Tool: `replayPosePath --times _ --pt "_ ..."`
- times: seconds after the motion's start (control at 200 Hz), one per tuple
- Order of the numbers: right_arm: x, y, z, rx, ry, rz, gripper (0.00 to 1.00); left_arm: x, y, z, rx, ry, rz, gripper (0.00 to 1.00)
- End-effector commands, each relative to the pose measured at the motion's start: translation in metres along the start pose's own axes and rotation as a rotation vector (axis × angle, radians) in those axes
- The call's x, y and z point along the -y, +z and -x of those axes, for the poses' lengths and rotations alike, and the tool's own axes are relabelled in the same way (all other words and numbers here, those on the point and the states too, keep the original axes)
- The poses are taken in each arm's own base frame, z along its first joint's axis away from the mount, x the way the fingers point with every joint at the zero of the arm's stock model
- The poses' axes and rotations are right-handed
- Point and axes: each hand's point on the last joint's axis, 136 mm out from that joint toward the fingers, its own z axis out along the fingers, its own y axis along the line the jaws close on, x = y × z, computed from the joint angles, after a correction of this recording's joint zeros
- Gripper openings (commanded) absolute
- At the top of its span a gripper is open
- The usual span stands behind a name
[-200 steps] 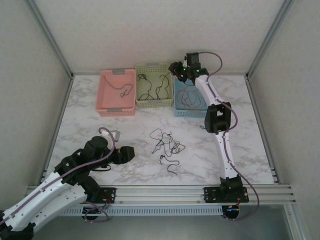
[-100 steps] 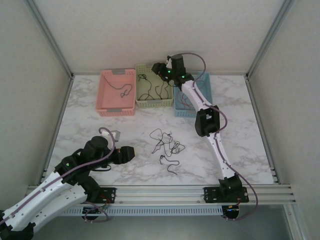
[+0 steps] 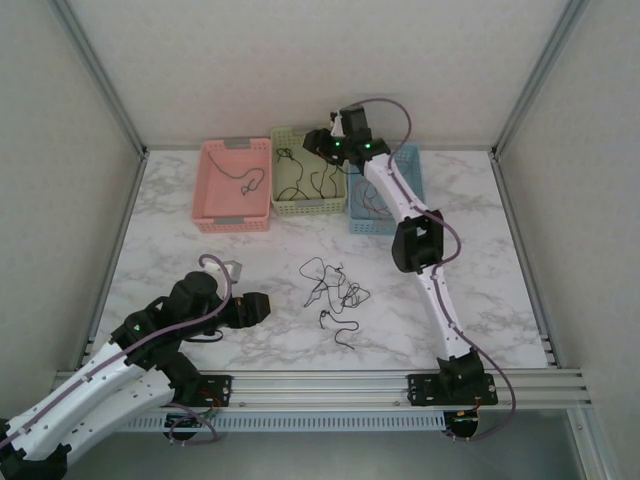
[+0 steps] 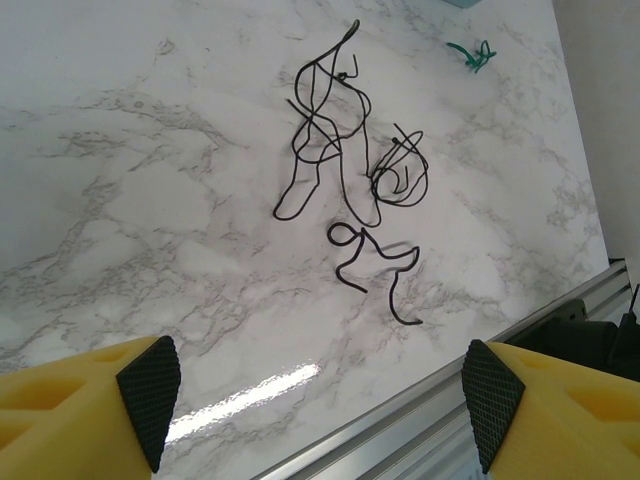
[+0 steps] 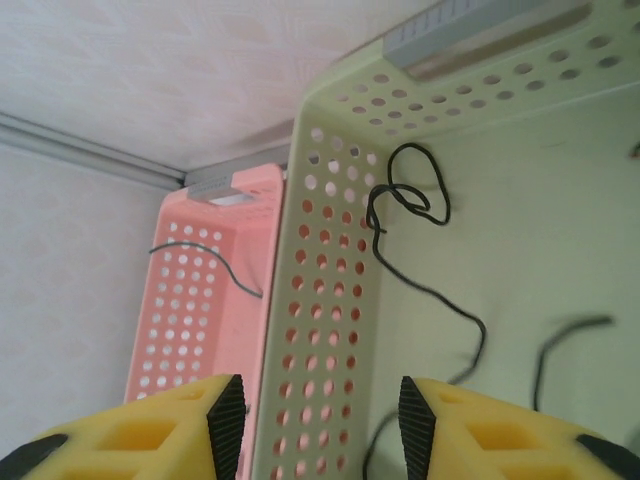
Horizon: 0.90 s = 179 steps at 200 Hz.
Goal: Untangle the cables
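My left gripper grabs one black cable by a single outer part of that cable (image 3: 310,300) (image 4: 288,200) next, to leave the rest of the tangle for my right gripper.
A tangle of thin black cables (image 3: 333,288) lies on the marble table's middle, seen closer in the left wrist view as cables (image 4: 335,150), with a separate black squiggle (image 4: 375,270) nearer the front. My left gripper (image 3: 262,305) hovers left of the tangle, open and holding nothing, its gripper (image 4: 320,400) midpoint above bare table. My right gripper (image 3: 316,141) hangs open over the green basket (image 3: 308,207). In the right wrist view its jaws straddle that basket's left wall (image 5: 330,280), with nothing between them at the gripper (image 5: 320,415). A black cable (image 5: 425,260) lies inside.
A pink basket (image 3: 232,222) holding a thin dark cable (image 3: 250,181) stands left of the green one. A blue basket (image 3: 368,222) with red-orange cable (image 3: 378,198) stands right of it. A small green wire (image 4: 470,55) lies past the tangle. An aluminium rail (image 3: 320,383) runs along the front edge.
My right arm has swung left from over the blue basket to over the green basket. The left arm and the table tangle have not moved.
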Motion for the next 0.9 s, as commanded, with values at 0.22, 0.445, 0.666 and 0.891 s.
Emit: replayPosePath --times 0.22,0.445,0.666,0.891 --pt "-0.057 -0.210 -0.048 0.075 -0.161 -0.133 0.48 0.032 0.044 0.025 -0.049 0.075 -0.021 0.78" --pt "-0.016 -0.281 -0.142 0.070 -0.116 -0.183 0.48 0.045 0.106 0.045 -0.107 0.168 0.020 0.77" --pt "0.020 -0.332 -0.197 0.091 -0.128 -0.285 0.51 0.037 0.164 0.047 -0.182 0.223 0.085 0.73" --pt "0.043 -0.341 -0.223 0.062 -0.107 -0.345 0.51 0.027 0.190 0.053 -0.209 0.234 0.133 0.59"
